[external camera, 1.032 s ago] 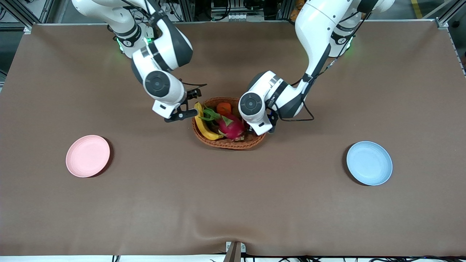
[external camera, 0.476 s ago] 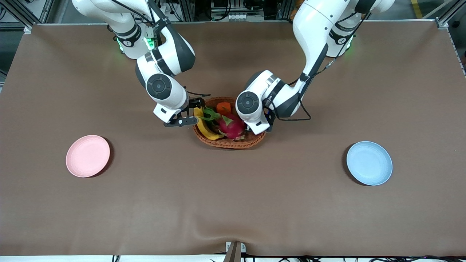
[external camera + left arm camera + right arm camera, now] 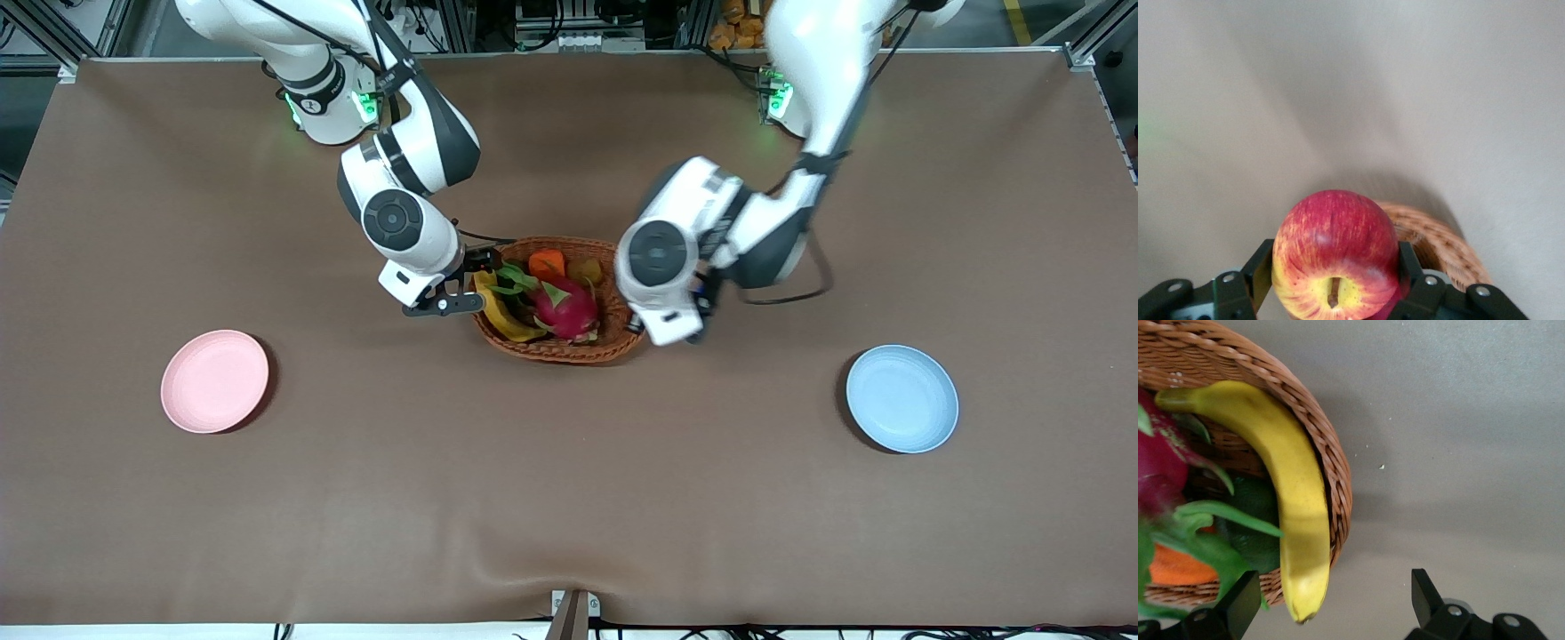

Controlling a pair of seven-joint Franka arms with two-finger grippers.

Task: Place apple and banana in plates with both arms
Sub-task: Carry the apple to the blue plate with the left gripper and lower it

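Note:
Next, my right gripper grabs the banana by its tip end (image 3: 486,284) opposite the stem and sets it in the pink plate (image 3: 214,381).
My left gripper (image 3: 1333,267) is shut on the red, yellow-streaked apple (image 3: 1335,247) and holds it up in the air. In the front view the left gripper (image 3: 685,324) is over the table just off the basket's rim, at the end of the arm on the right, and its hand hides the apple. My right gripper (image 3: 462,283) is open at the basket's other end. The banana (image 3: 498,311) lies along that rim, and its tip (image 3: 1301,607) sits between the right gripper's (image 3: 1331,597) spread fingers, untouched. The pink plate (image 3: 214,381) and the blue plate (image 3: 901,398) are empty.
The oval wicker basket (image 3: 569,351) stands mid-table and holds a magenta dragon fruit (image 3: 566,307), an orange fruit (image 3: 547,263) and a brownish fruit (image 3: 585,269). Its rim also shows in the left wrist view (image 3: 1438,240) and the right wrist view (image 3: 1331,467). Brown cloth covers the table.
My left gripper has come up out of the basket with the apple and swung toward the left arm's end. My right gripper has edged closer to the banana's end.

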